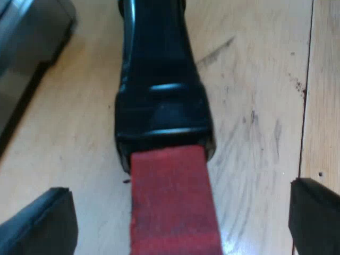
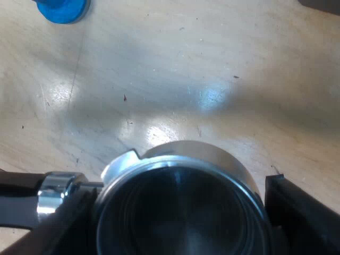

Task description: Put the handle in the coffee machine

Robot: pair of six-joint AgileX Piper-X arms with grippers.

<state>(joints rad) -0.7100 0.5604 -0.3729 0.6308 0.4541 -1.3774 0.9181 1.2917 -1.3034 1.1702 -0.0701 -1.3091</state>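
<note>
The left gripper grabs the holder's dark handle by the red end (image 1: 174,204) next, to fit the holder into the coffee machine (image 1: 33,48).
The holder's dark handle (image 1: 159,79) lies over the wooden tabletop, and its red end (image 1: 172,207) reaches in between my left gripper's fingers. My left gripper (image 1: 180,212) is open, with one fingertip (image 1: 45,220) and the other (image 1: 316,212) standing well apart from the handle on either side. The holder's round metal basket (image 2: 180,212) sits between the fingers of my right gripper (image 2: 175,218), which is shut on it. A chrome collar (image 2: 53,196) joins the basket to the handle. The basket's inside looks dark and bare.
A blue tamper (image 2: 64,9) stands on the wooden table (image 2: 212,64) some way beyond the basket. A grey metal body (image 1: 26,48), seemingly the machine's base, is close beside the handle's far part. Bare scuffed wood (image 1: 255,122) lies on the handle's other side.
</note>
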